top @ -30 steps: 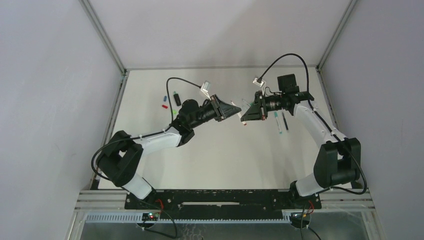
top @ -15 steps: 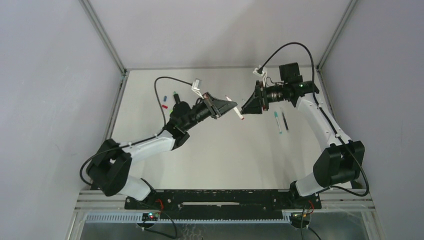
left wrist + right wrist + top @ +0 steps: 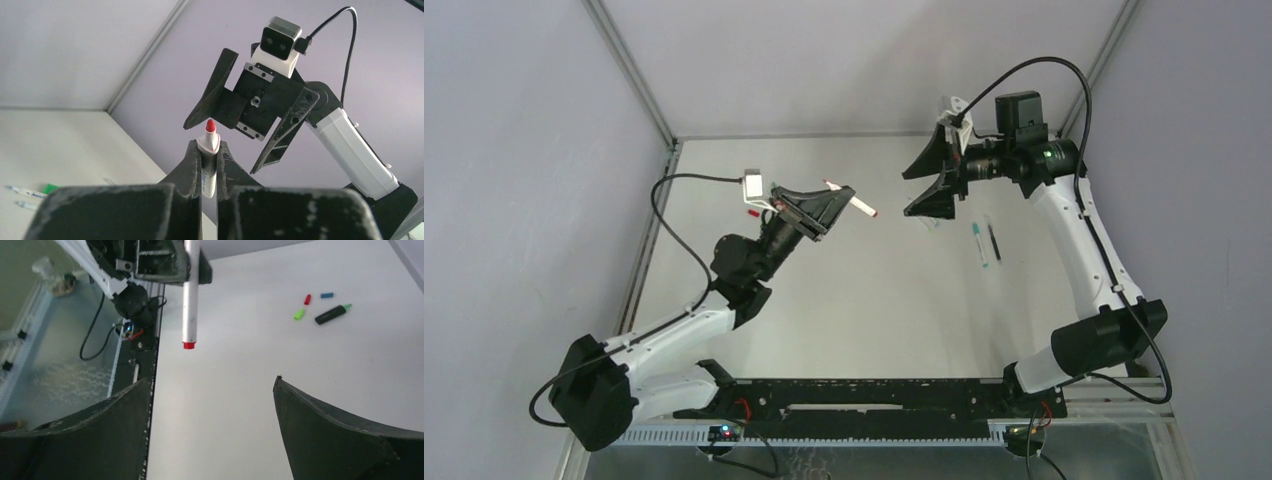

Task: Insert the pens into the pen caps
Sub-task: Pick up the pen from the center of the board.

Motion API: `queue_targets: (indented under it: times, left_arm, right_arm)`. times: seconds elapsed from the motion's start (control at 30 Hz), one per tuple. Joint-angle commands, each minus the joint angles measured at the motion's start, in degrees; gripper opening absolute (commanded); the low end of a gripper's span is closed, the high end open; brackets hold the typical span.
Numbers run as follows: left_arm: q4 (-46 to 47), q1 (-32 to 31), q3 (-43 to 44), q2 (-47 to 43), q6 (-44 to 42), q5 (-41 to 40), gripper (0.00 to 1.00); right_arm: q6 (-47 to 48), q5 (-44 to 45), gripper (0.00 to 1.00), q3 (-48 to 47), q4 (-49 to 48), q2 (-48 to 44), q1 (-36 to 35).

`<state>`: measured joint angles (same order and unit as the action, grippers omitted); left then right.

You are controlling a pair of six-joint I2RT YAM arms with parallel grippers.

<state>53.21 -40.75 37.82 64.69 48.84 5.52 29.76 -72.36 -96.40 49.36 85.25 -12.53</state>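
Note:
Next, my right gripper grabs the white pen near its blunt red end (image 3: 867,209) (image 3: 189,334), which leaves the pen's tip free to insert into the pen's cap.
My left gripper (image 3: 834,197) hangs above the table's left half, shut on a white pen (image 3: 862,207) whose red end points towards the right arm. The left wrist view has the pen (image 3: 209,141) pinched between both fingers, red tip up. My right gripper (image 3: 922,185) is open a short way to the right of the pen and holds nothing. In the right wrist view the pen (image 3: 190,300) hangs well beyond the wide-apart fingers (image 3: 340,440). The pen caps lie on the table: red (image 3: 307,299), blue (image 3: 327,295), bright green (image 3: 299,314).
A black marker with one green end (image 3: 332,314) lies beside the caps. Two thin pens, a teal-ended one (image 3: 978,241) and a dark one (image 3: 994,243), lie on the table below the right arm. The side walls stand close on both sides.
The grippers were together at the middle. The right gripper opened, let go of the pen and rose. The left arm swung left and rose with the pen.

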Motion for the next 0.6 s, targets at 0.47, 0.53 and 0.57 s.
queue_targets:
  times: [0.47,0.53,0.57]
  left_arm:
    - [18.1,-2.6,-3.1,-1.1,-5.5,-1.7,0.00]
    - [18.3,-2.7,-3.1,-0.9,-5.4,-2.0,0.00]
    - [18.4,-2.8,-3.1,-0.9,-5.4,-2.2,0.00]
  right_arm:
    - [-21.3,10.4,0.76,3.6,-20.9,-1.7,-17.9]
    - [-23.1,10.4,0.72,3.6,-22.0,-1.5,-18.7]
    - [-24.1,10.3,0.70,3.6,-22.6,-1.4,-18.9]
